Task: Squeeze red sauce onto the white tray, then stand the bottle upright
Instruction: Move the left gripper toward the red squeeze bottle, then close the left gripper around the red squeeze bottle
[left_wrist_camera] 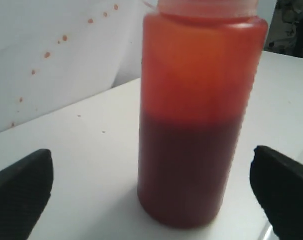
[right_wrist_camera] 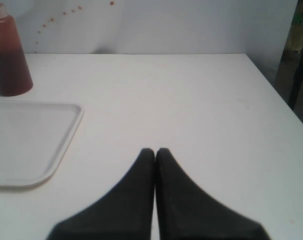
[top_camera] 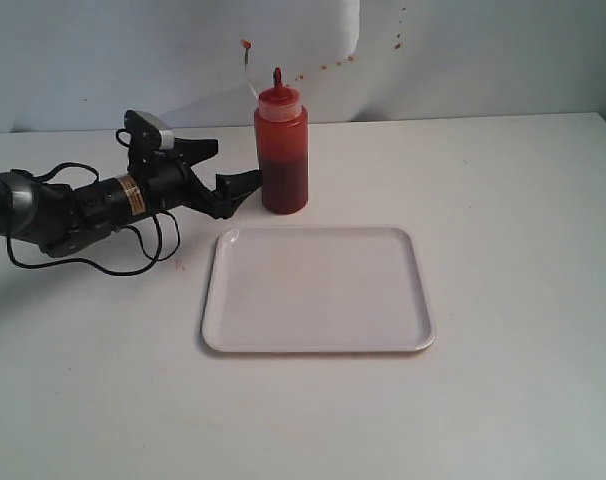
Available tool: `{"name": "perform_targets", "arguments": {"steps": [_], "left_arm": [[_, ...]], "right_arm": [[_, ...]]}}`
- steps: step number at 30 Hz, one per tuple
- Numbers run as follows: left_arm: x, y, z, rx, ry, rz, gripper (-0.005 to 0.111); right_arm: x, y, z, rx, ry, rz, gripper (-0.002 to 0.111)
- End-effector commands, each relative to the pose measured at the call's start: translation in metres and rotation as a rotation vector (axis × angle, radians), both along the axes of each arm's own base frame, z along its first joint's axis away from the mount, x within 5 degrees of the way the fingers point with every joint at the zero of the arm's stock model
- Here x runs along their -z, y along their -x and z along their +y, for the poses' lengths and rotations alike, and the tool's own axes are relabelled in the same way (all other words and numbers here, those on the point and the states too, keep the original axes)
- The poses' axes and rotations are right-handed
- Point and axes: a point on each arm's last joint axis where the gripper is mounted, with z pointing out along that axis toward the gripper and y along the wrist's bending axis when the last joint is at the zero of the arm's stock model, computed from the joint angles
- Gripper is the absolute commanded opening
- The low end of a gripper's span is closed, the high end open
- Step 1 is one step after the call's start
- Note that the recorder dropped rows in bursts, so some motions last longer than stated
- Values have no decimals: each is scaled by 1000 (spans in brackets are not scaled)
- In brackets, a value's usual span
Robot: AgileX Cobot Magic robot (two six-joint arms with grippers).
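The nozzle of the bottle needs to stay free to drip sauce onto the white tray (top_camera: 318, 290). My left gripper should take hold of the bottle by its body (top_camera: 284, 168) next.
The bottle (top_camera: 283, 150) stands upright on the white table just behind the white tray (top_camera: 318, 290), with dark red sauce filling its lower half. Its thin tethered cap (top_camera: 246, 45) sticks up beside the nozzle. The tray's surface is plain white, and no red sauce blob shows on it. My left gripper (top_camera: 236, 163) is open at the bottle's left side, low near the table. In the left wrist view the bottle (left_wrist_camera: 196, 125) stands between the wide-apart fingers (left_wrist_camera: 21, 192) without touching them. My right gripper (right_wrist_camera: 155, 151) is shut and empty, off to the right of the tray (right_wrist_camera: 26, 145) and the bottle (right_wrist_camera: 9, 55).
Small reddish specks (top_camera: 333, 65) dot the back wall. The table's right edge (right_wrist_camera: 279, 90) falls off beside the right gripper. The left arm's black cable (top_camera: 93, 262) trails on the table to the left of the tray.
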Motion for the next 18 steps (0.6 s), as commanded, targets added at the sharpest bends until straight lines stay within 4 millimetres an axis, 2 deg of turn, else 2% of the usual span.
{"name": "perform_targets", "arguments": {"steps": [1,8,12,18], "left_arm": [[16,2,-14,84,-44,4,104],[29,-12,-33,85,-45,31,104],[28,-17,-46,95,-65,14,104],[33,-29,-50,43,-137,39,104]], "right_arm": [[1,0,0,5,-5,-2,0],[1,0,0,5,-5,-2,0],[1,0,0,5,-5,-2,0],[1,0,0,5,-5,-2,0]]}}
